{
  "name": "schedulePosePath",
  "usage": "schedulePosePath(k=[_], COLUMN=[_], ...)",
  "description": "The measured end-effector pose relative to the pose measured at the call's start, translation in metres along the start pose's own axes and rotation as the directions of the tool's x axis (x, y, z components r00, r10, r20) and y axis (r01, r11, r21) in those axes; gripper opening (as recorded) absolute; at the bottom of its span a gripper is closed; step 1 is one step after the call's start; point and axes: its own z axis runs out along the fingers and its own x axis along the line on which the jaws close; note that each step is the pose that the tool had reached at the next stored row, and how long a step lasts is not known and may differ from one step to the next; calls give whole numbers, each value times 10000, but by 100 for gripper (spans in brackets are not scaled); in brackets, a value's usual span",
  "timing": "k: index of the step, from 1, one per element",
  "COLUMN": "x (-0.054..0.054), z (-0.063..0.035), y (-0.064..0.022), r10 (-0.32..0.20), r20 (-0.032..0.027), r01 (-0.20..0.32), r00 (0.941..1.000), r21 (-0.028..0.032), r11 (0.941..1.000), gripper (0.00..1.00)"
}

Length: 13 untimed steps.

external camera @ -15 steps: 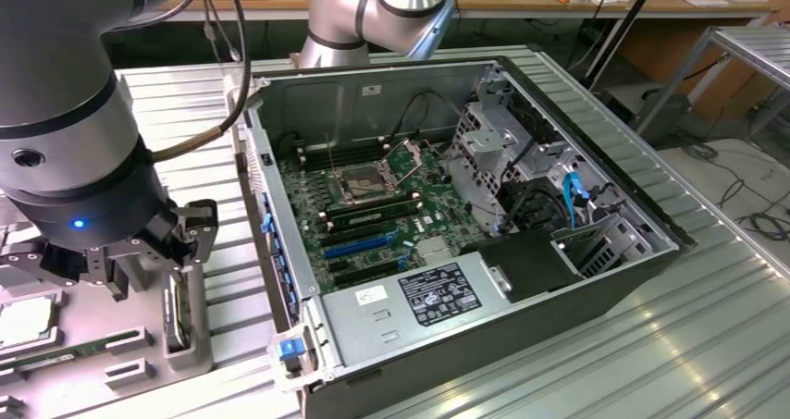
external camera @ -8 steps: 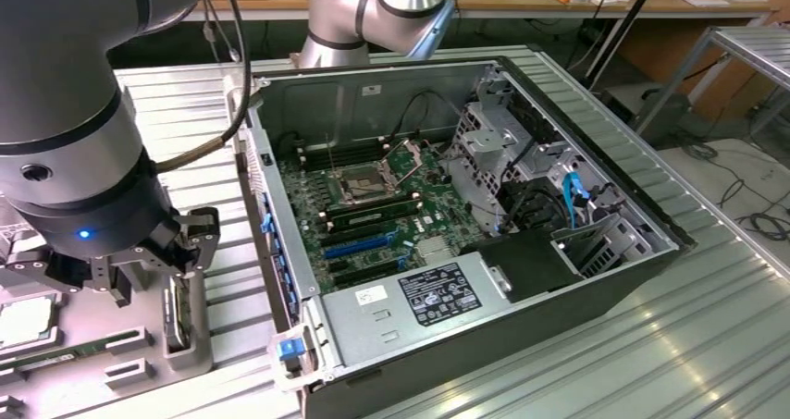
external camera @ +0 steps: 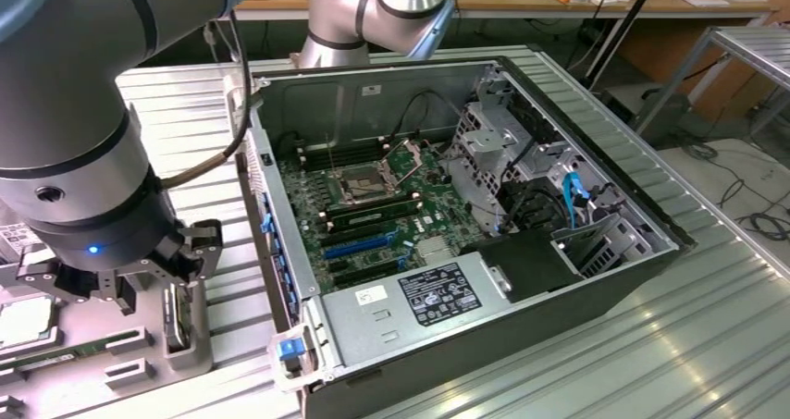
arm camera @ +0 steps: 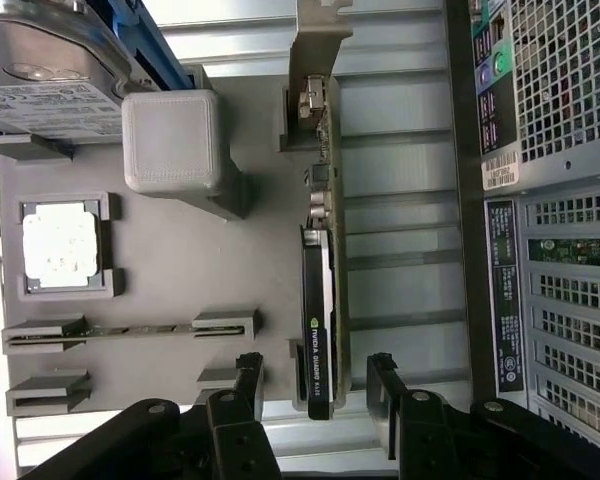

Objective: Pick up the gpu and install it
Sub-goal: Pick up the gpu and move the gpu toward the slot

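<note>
The robot's fingers are above the GPU's near end (arm camera: 321, 395) in the grey parts tray (arm camera: 190, 290), so the gripper needs to go lower before it closes on the GPU.
The gpu (arm camera: 320, 300) stands on its long edge in a slot of the grey parts tray (arm camera: 180, 280). Its green card and black cooler with a white brand label face sideways, and its silver bracket (arm camera: 315, 40) is at the far end. My gripper (arm camera: 315, 385) hangs just above it, open, one finger on each side of the card's near end and neither touching it. In the exterior view the gripper (external camera: 124, 285) hovers over the tray at the lower left, with the gpu (external camera: 179, 322) below it. The open computer case (external camera: 642, 252) lies beside the tray, its motherboard (external camera: 370, 197) exposed.
On the tray sit a silver hard drive (arm camera: 50, 70), a processor chip (arm camera: 60, 245), a memory stick (arm camera: 130, 328) and a grey block (arm camera: 170, 140). The case's rear panel (arm camera: 560, 200) runs close alongside the tray. Inside the case are a power supply (external camera: 420, 299) and drive cages (external camera: 494, 141).
</note>
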Motion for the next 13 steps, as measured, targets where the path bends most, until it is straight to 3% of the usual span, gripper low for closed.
schedulePosePath(k=[13], x=[0], z=[276], y=[-4], r10=[0], r20=[1], r01=[0], r00=[10000], r21=[6], r11=[10000], gripper=[54])
